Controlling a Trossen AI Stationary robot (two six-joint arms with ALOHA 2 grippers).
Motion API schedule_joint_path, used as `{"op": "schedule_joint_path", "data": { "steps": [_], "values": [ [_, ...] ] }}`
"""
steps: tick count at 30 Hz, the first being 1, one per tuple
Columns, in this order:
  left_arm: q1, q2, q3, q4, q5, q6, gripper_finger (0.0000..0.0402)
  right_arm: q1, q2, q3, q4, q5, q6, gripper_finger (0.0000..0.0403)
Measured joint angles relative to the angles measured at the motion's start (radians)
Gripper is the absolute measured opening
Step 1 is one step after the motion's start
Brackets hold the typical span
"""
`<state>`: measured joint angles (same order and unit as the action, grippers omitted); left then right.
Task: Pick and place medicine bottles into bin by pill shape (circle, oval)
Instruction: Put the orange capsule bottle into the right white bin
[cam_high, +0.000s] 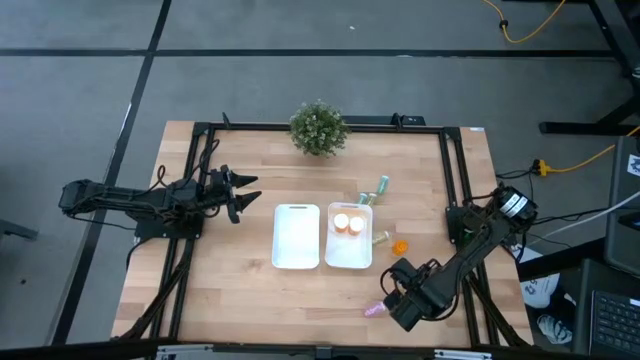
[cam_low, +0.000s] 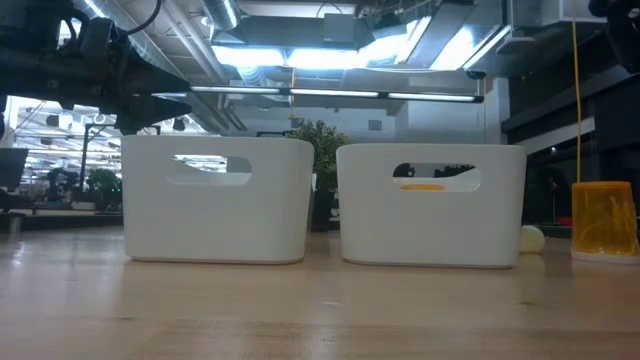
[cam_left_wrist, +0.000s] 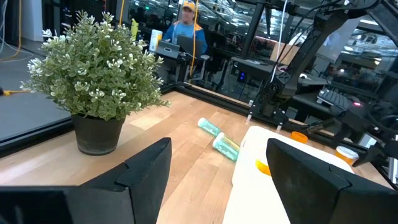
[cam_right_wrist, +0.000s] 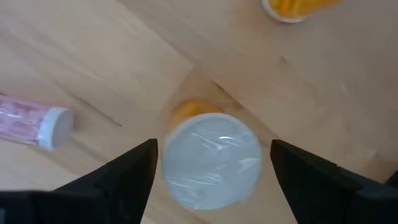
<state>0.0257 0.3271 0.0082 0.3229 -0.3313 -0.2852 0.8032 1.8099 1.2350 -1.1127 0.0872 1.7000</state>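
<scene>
The robot's fingers are beside the white cap of the orange bottle (cam_right_wrist: 211, 160) in the wrist view. The right gripper needs to close now, as it would hold the bottle.
My right gripper (cam_right_wrist: 211, 168) is open near the table's front right, pointing down. Its fingers stand on either side of an upright orange bottle with a white cap (cam_right_wrist: 211, 160), with small gaps and no touch. My right gripper (cam_high: 397, 290) hides this bottle in the high view. A pink bottle (cam_right_wrist: 31, 121) lies on its side close by; it also shows in the high view (cam_high: 374, 310). Another orange bottle (cam_high: 400, 246) stands right of the right bin (cam_high: 349, 262), which holds two orange bottles (cam_high: 349, 223). My left gripper (cam_high: 243, 195) is open and empty, left of the left bin (cam_high: 296, 260).
Two teal bottles (cam_high: 380, 185) (cam_high: 365, 200) lie behind the right bin, and a pale bottle (cam_high: 381, 237) lies beside it. A potted plant (cam_high: 319, 128) stands at the far edge. A black frame (cam_high: 455, 180) runs along the table's sides. A person (cam_left_wrist: 186, 28) is in the room beyond.
</scene>
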Motion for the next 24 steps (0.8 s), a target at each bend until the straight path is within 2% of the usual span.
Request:
{"op": "schedule_joint_path", "data": {
  "steps": [4,16,21,24],
  "values": [
    [0.0,0.0,0.0,0.0,0.0,0.0,0.0255,-0.002,0.0,0.0,-0.001,0.015,-0.001,0.0297],
    [0.0,0.0,0.0,0.0,0.0,0.0,0.0255,-0.002,0.0,0.005,-0.017,0.01,-0.003,0.0218],
    [0.0,0.0,0.0,0.0,0.0,0.0,0.0255,-0.007,0.0,0.094,-0.122,0.04,-0.013,0.0213],
    [0.0,0.0,0.0,0.0,0.0,0.0,0.0255,-0.014,0.0,0.176,-0.206,0.126,-0.07,0.0218]
  ]
}}
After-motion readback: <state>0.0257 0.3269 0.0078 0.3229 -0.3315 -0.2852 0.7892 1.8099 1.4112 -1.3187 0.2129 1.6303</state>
